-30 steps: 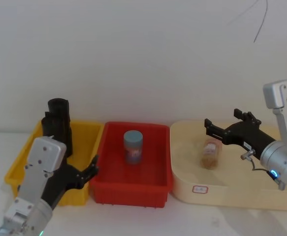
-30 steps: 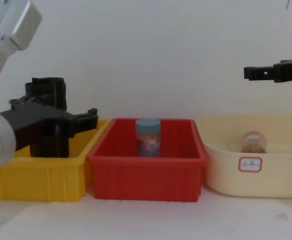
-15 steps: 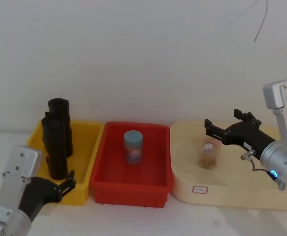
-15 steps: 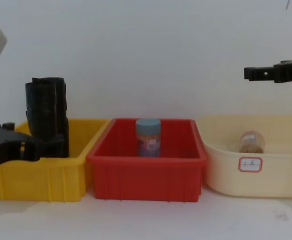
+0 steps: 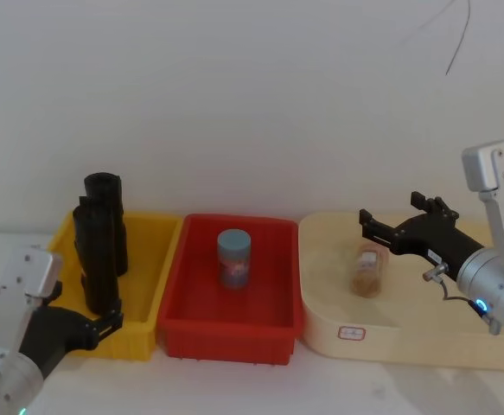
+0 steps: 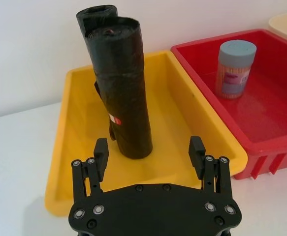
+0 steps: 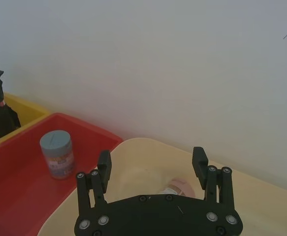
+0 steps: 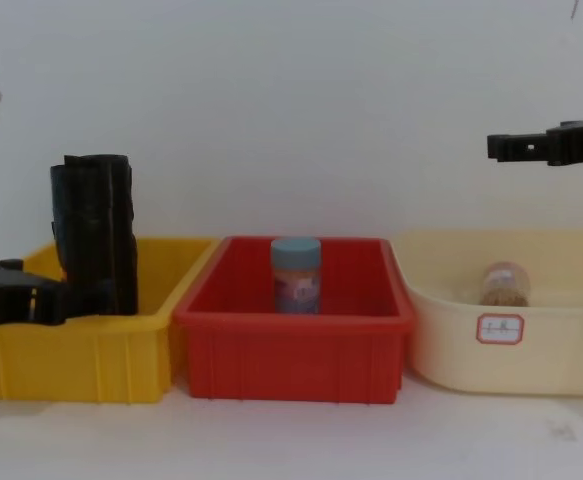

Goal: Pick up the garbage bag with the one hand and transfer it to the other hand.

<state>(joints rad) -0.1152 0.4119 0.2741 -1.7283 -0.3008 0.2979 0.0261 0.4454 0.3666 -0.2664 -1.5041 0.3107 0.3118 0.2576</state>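
My left gripper grabs the tall, narrow roll (image 6: 117,73), the garbage bag standing upright, around its lower middle (image 6: 124,103) next, so it stays balanced.
Two tall black rolls stand close together in the yellow bin (image 5: 152,259). The front one, the garbage bag (image 5: 96,259) (image 6: 126,98) (image 8: 96,240), stands upright, and the other roll (image 5: 106,207) is right behind it. My left gripper (image 5: 105,324) (image 6: 149,151) (image 8: 46,298) is open and low in front of the bin, apart from the bag, with the bag's base lined up beyond its fingertips. My right gripper (image 5: 388,209) (image 7: 151,162) (image 8: 521,147) hovers open and holding nothing above the cream tray (image 5: 338,311).
A red bin (image 5: 191,324) in the middle holds an upright jar with a blue lid (image 5: 233,258). A small jar of brown contents (image 5: 370,270) lies in the cream tray under my right gripper. A white wall rises just behind the bins.
My left gripper has drawn back and down from beside the rolls over the yellow bin to a spot in front of it. The rolls and the right arm have not moved.
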